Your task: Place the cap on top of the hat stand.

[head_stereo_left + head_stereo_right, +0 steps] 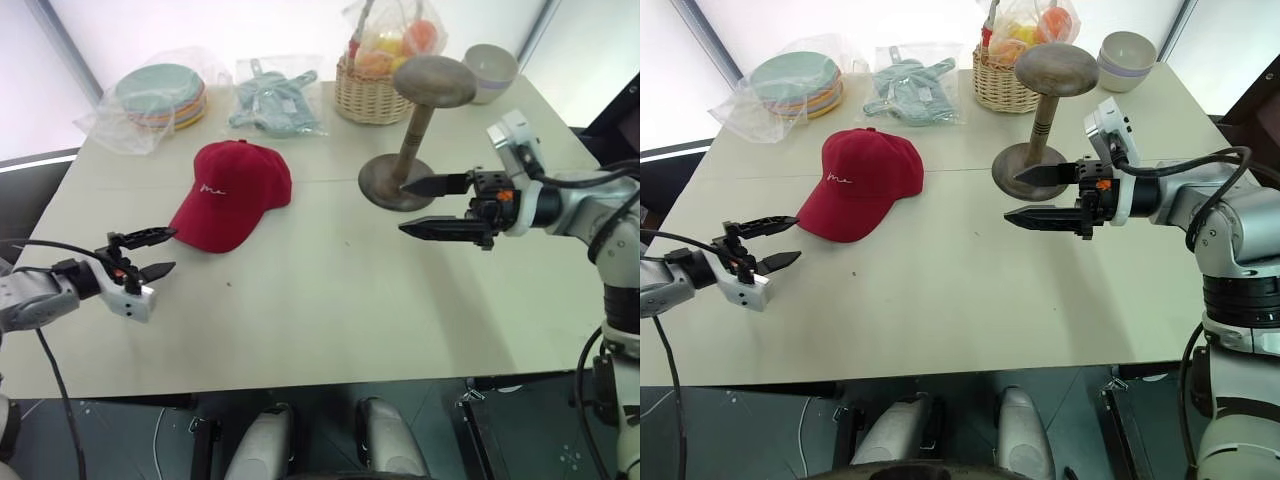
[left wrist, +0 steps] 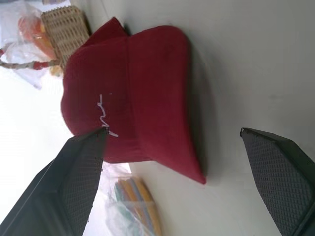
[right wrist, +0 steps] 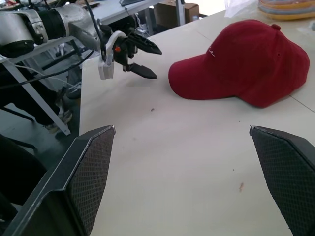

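Next, my left gripper grabs the cap by its thin brim edge (image 1: 202, 241) to place it, since the cap's top (image 1: 242, 170) bulges up as a wide round dome.
The red cap (image 1: 233, 193) lies flat on the white table (image 1: 320, 310), left of centre, its brim toward the front left. My left gripper (image 1: 152, 252) hovers open just off the brim's front-left edge, pointing at the cap (image 2: 133, 93), with nothing between its fingers. The brown hat stand (image 1: 418, 125) rises at the back right with a bare mushroom top. My right gripper (image 1: 422, 207) hangs open in front of the stand's round base, pointing left across the table toward the cap (image 3: 246, 61), and its wrist view also takes in the left gripper (image 3: 142, 59).
Along the far edge stand a bagged stack of plates (image 1: 160, 98), a bagged bundle of blue-grey items (image 1: 273, 98), a woven basket (image 1: 372, 85) with bagged fruit, and a pale bowl (image 1: 490, 70).
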Robot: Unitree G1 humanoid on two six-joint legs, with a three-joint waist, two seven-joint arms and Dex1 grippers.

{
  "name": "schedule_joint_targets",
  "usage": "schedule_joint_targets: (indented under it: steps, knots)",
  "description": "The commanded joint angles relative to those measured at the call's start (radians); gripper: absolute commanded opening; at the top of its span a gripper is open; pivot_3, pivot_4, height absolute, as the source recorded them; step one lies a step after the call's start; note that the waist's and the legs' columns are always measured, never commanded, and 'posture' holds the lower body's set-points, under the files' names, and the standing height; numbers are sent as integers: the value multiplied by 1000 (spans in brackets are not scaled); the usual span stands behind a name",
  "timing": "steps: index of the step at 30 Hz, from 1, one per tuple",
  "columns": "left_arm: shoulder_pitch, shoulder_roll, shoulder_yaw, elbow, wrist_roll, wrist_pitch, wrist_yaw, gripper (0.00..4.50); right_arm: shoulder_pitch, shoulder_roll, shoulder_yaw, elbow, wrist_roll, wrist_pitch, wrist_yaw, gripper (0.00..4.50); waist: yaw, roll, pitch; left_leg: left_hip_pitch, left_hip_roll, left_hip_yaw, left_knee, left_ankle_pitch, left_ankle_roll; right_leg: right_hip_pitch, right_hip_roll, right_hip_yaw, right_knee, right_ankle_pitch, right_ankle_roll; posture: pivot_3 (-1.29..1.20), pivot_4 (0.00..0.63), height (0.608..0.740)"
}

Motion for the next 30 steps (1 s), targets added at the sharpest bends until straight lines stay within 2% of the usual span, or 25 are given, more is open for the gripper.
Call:
schedule_joint_targets:
  steps: [1, 12, 15, 22, 30]
  knots:
    - [-90, -18, -98, 80, 49, 67, 126, 4500, -17, -13, -39, -56, 44, 11, -13, 4481, 2, 0, 0, 0, 0, 0, 0, 0, 0, 0, 0, 0, 0, 0, 0, 0, 150, 740]
    - [-294, -139, -312, 224, 56, 140, 260, 4500, -7, -20, -45, -85, 75, 25, -59, 4481, 2, -1, -1, -1, -1, 0, 1, 1, -3, 0, 0, -1, 1, 0, 0, 0, 150, 740]
    - [-331, -162, -342, 243, 42, 143, 260, 3604, -3, -19, -48, -88, 79, 23, -69, 4500, 2, -1, -1, -1, -1, 0, 1, 3, -4, 0, 0, -1, 1, 0, 0, 0, 150, 740]
    - [-366, -204, -369, 271, -9, 140, 223, 46, 9, -10, -54, -100, 91, 18, -98, 4500, 2, -1, -1, -1, -1, 0, 1, 3, -5, 0, 0, -1, 1, 0, 0, 0, 150, 740]
    - [-355, -204, -339, 244, -98, 178, 221, 46, 25, -7, -59, -103, 96, 8, -118, 4500, 2, -2, -1, -1, -1, 0, 2, 3, -5, 0, 0, -1, 1, 0, 0, 0, 150, 740]
